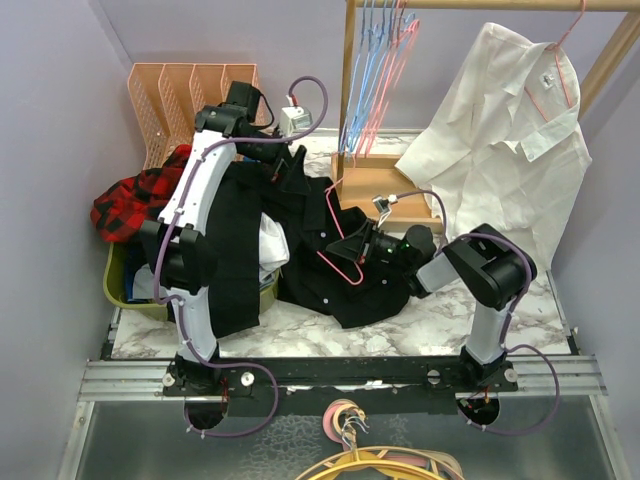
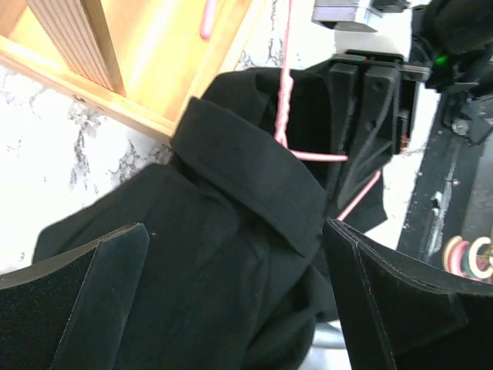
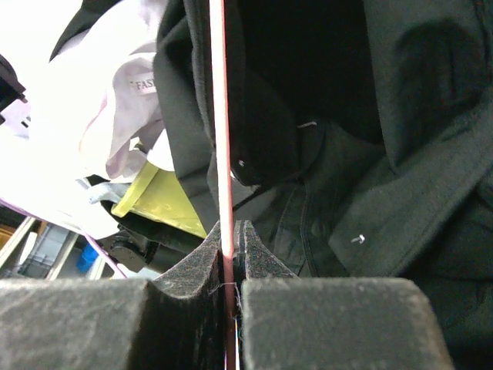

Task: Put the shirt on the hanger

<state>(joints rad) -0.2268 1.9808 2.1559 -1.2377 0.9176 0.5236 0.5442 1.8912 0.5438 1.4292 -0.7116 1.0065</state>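
Observation:
My left gripper pinches the black shirt's collar (image 1: 314, 194) (image 2: 245, 171) at the hanger's neck next, so my right gripper can then let go of the hanger's arm.
The black shirt (image 1: 330, 265) lies crumpled on the marble table, its collar (image 2: 254, 173) turned up towards my left gripper. The pink-red wire hanger (image 1: 343, 258) lies on the shirt, with its hook (image 1: 330, 195) pointing to the back. My right gripper (image 1: 362, 250) is shut on the hanger's wire (image 3: 223, 139), which runs straight up from between the pads (image 3: 196, 258). My left gripper (image 1: 290, 165) hovers open just over the collar, and black cloth fills the gap between its fingers (image 2: 85, 301). The left wrist view also shows the hanger (image 2: 286, 100) and my right gripper (image 2: 370, 116).
A wooden garment rack base (image 1: 385, 195) stands behind the shirt, with blue and pink hangers (image 1: 380, 70) above it. A white shirt (image 1: 510, 130) hangs at the right. A red plaid garment (image 1: 135, 200), a yellow-green bin (image 1: 125, 285) and a peach file rack (image 1: 190, 95) are at the left.

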